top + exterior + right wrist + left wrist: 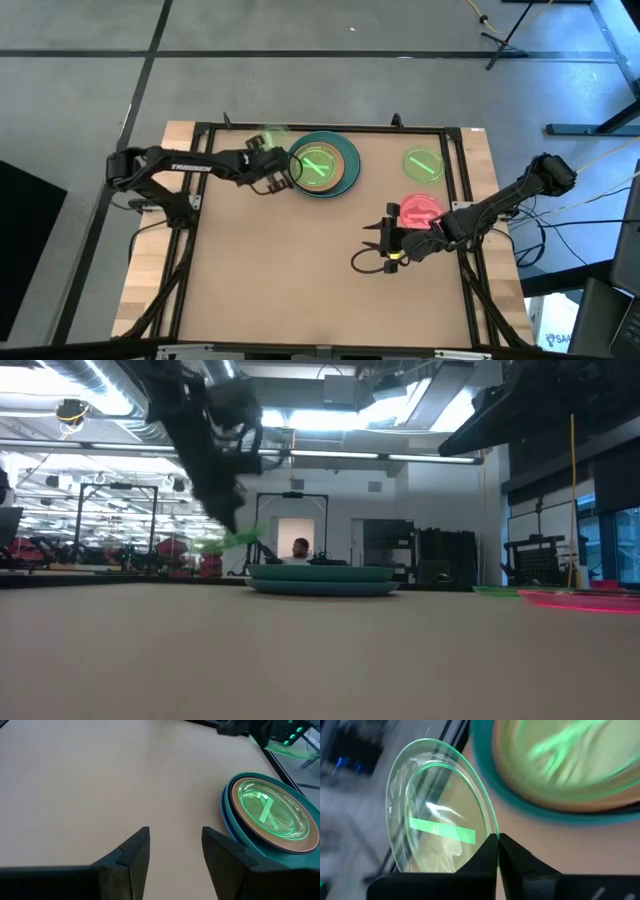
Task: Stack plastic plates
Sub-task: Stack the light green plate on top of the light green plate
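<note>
The slightly tilted green plate (442,807) is held nearly level off to one side. I should keep hold of the green plate with my left gripper and move it about 12 cm across, over the stack, and then let go with its held edge still a little raised, so that it drops onto the top plate of the stack.
A stack of large plates (322,166) sits at the table's far middle: blue and teal at the bottom, a salmon one above, and a translucent green plate on top (270,814). My left gripper (282,163) is just left of the stack, shut on another translucent green plate (435,810), also seen in the low view (240,539). A third green plate (423,163) and a red-pink plate (419,210) lie flat on the table's right side. My right gripper (374,243) is open over bare table, just left of the red-pink plate. My left gripper pinches the green plate's rim (489,826) between its two fingers (517,855). The plate is lifted clear of the table and held nearly level, reaching away from the fingertips beside the stack (555,775).
A black frame (455,150) borders the brown work surface, with wooden table edges outside it. Bare surface fills the near half of the table (290,280). In the low view, a person (300,548) shows far back in the room behind the stack.
</note>
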